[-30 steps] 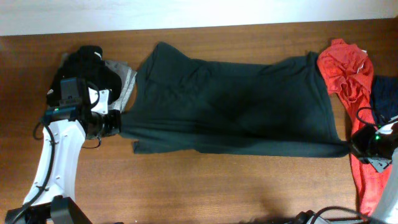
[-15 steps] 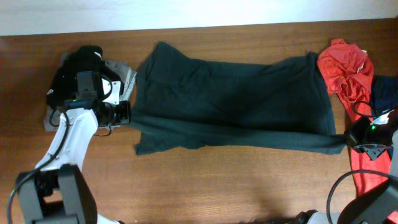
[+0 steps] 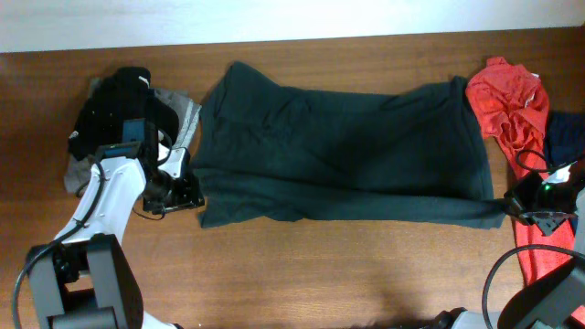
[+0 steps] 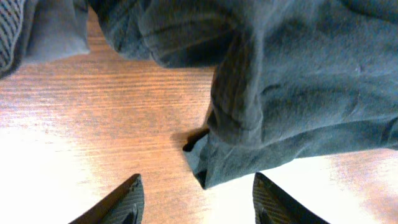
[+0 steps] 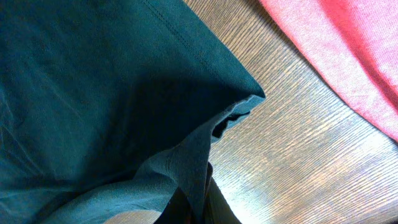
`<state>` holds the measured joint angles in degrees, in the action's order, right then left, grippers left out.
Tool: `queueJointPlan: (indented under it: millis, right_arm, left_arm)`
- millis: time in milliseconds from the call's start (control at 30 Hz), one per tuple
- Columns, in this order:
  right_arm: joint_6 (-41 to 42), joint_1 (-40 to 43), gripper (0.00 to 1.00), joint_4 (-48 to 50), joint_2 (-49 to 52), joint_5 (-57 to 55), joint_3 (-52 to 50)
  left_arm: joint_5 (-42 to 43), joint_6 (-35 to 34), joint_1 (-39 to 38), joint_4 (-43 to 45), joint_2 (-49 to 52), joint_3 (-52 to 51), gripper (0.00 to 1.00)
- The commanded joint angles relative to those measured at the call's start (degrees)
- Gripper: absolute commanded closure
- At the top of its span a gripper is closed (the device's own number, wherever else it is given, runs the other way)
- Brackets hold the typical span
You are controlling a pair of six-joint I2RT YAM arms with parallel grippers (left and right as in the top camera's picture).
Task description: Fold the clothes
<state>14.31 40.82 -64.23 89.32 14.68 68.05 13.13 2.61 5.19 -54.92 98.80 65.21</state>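
Observation:
The left gripper grips the T-shirt's free near corner [image 3: 207, 220] [image 4: 204, 173] next, opposite the right gripper, to draw the T-shirt's near edge taut for folding.
The dark green T-shirt [image 3: 338, 151] lies spread across the table, its near edge folded over. My left gripper [image 3: 189, 194] stands open at the shirt's near left corner. In the left wrist view that corner [image 4: 208, 168] rests on the wood ahead of the gripper [image 4: 200, 205], touching neither finger. My right gripper [image 3: 514, 206] is shut on the shirt's near right corner. In the right wrist view the fabric [image 5: 193, 168] is pinched between the fingers [image 5: 217, 208] at the bottom edge.
A black garment [image 3: 114, 96] and a grey one [image 3: 181, 114] lie heaped at the far left. A red garment [image 3: 507, 100] [image 5: 348, 56] and a blue one [image 3: 569, 137] lie at the right edge, close to my right gripper.
My left gripper has opened and let go of the shirt's left corner, then drawn back toward the front edge. The right gripper still grips its corner, moved slightly away from the front.

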Motion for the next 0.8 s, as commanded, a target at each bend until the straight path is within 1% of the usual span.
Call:
queueJointPlan:
  millis: [0,67,100,200,233,267,333,367,400,533,567,600,633,767]
  right_arm:
    - [-0.5,-0.3,0.94,0.0,0.2,0.3,0.3]
    - [-0.5,-0.3,0.95,0.0,0.2,0.3,0.3]
    - [-0.5,-0.3,0.94,0.0,0.2,0.3,0.3]
    - [-0.5,-0.3,0.94,0.0,0.2,0.3,0.3]
    - [-0.5,-0.3,0.94,0.0,0.2,0.3,0.3]
    - [-0.5,-0.3,0.94,0.0,0.2,0.3,0.3]
    - [-0.5,-0.3,0.95,0.0,0.2,0.3,0.3]
    - [-0.5,-0.3,0.94,0.0,0.2,0.3,0.3]
    - [-0.5,-0.3,0.95,-0.1,0.2,0.3,0.3]
    - [-0.6,-0.3,0.94,-0.3,0.2,-0.1,0.3]
    - [-0.6,-0.3,0.95,-0.6,0.2,-0.3,0.3]
    - [-0.6,-0.3,0.94,-0.9,0.1,-0.3,0.3]
    - [-0.6,-0.3,0.95,-1.2,0.1,-0.4,0.3]
    - [-3.3,-0.3,0.94,-3.8,-0.4,-0.4,0.3]
  left_arm:
    - [3.4,0.5,-0.5,2.1,-0.1,-4.0,0.46]
    - [5.9,0.5,-1.4,5.2,-0.1,-6.7,0.46]
    - [6.1,0.5,-2.3,7.6,-0.1,-8.4,0.46]
    - [5.9,0.5,-4.3,11.1,-0.1,-10.7,0.48]
    - [5.4,0.5,-4.8,12.2,-0.1,-11.3,0.52]
    - [4.7,0.4,-5.3,12.8,-0.1,-11.7,0.59]
    - [3.7,-0.3,-5.6,12.5,-0.1,-11.7,0.95]
    - [3.6,-1.1,-5.6,12.0,-0.2,-11.7,1.0]
    - [3.8,-1.9,-5.6,10.7,-0.2,-11.3,1.0]
    - [4.9,-1.6,-4.9,3.7,-1.9,-7.5,0.99]
    - [5.6,-0.6,-4.4,1.0,-3.3,-5.8,0.99]
    - [6.5,1.8,-3.5,-2.9,-5.8,-3.1,1.0]
    - [6.6,2.6,-3.1,-4.8,-7.4,-1.6,1.0]
    - [6.6,3.1,-2.8,-8.1,-13.6,0.8,1.0]
